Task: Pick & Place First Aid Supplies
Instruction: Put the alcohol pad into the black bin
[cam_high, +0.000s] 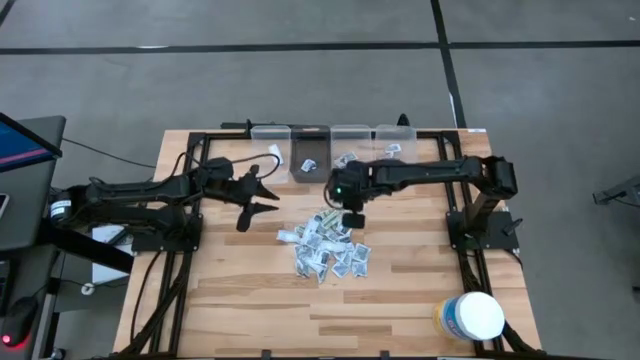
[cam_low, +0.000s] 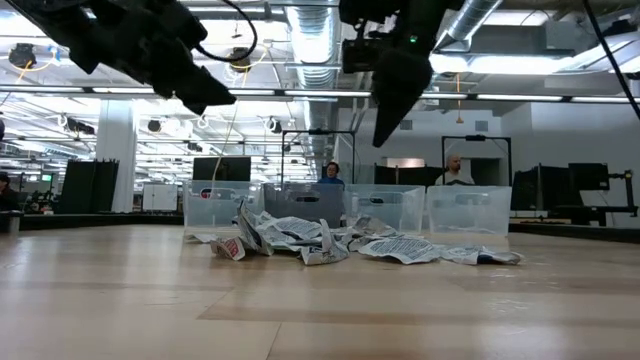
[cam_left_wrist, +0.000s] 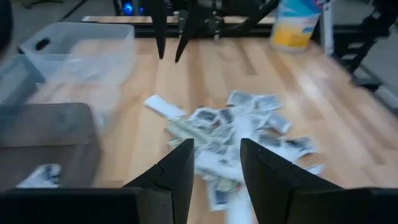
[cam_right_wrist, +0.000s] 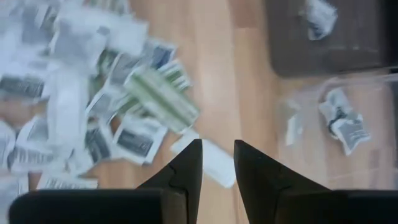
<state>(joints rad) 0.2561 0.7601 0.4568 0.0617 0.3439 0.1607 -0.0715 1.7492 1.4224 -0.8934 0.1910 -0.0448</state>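
My left gripper should grab a packet by its edge next. The packet needs to be sorted from the heap into the row of bins.
The first aid supplies lie in a loose heap of small white-grey packets at the table's middle, also seen in the low view and both wrist views. My right gripper hangs above the heap's far edge, pointing steeply down, open by a narrow gap with nothing between its fingers. A white packet lies on the table below it. My left gripper is held high to the left of the heap, open and holding nothing.
Several bins stand in a row along the far edge: a dark one holding a packet, and clear ones, some with packets. A white tub with a yellow label stands at the near right corner.
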